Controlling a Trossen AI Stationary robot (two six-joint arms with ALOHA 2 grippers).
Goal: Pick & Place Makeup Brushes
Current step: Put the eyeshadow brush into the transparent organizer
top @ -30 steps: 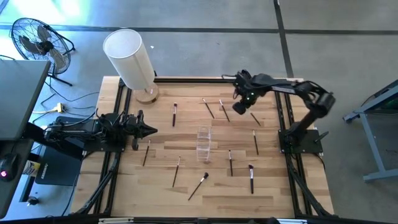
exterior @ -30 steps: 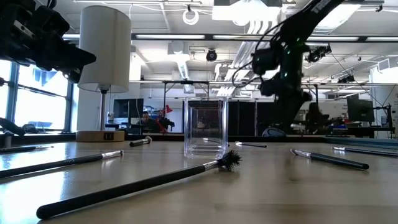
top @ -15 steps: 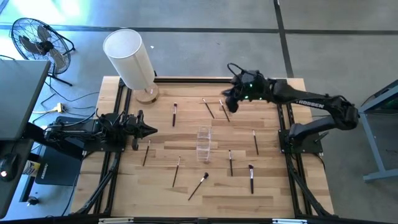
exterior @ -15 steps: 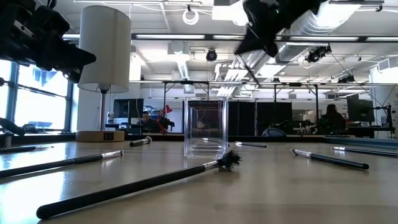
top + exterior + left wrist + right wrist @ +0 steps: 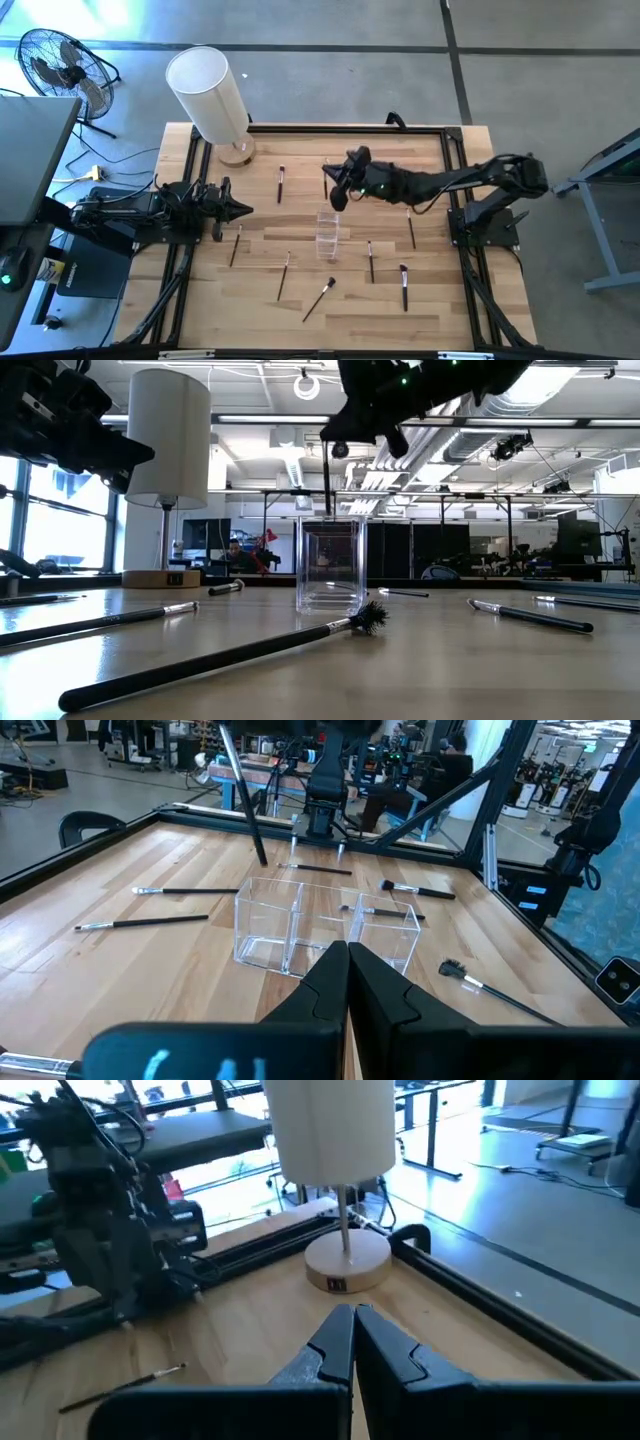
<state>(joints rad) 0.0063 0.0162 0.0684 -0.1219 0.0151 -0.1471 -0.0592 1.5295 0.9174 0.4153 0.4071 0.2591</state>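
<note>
I need to lower the brush about 6 cm with my right gripper before I let go of it, because the brush's lower end (image 5: pixel 326 196) is still above the cup's top edge.
My right gripper (image 5: pixel 338 192) hangs above the small clear plastic cup (image 5: pixel 327 232), shut on a thin dark makeup brush (image 5: pixel 330 480) that hangs below it. The cup stands mid-table and also shows in the low view (image 5: pixel 331 568). Several other makeup brushes lie flat on the wood around the cup, such as a brush at the far side (image 5: pixel 281 183), one on the right (image 5: pixel 411 228) and a fluffy-tipped one at the near side (image 5: pixel 318 298). My left gripper (image 5: pixel 240 209) waits shut and empty at the table's left side. My right gripper pinches the brush's upper end (image 5: pixel 331 448) between its two fingers, coming from the right side, roughly level. The brush hangs below the fingers, nearly upright and a little tilted in the left wrist view (image 5: pixel 243 795). It is clear of the table, its lower end (image 5: pixel 330 512) just above the cup's rim.
A white-shaded lamp (image 5: pixel 210 95) on a round wooden base (image 5: pixel 236 152) stands at the table's far left corner. A black frame rail (image 5: pixel 300 127) runs along the far edge. A floor fan (image 5: pixel 60 65) stands beyond the table's left.
My right gripper has risen from the table's far right part with a brush and gone left and nearer, toward the clear cup. The brush has been lifted clear of the table and now hangs over the cup.
</note>
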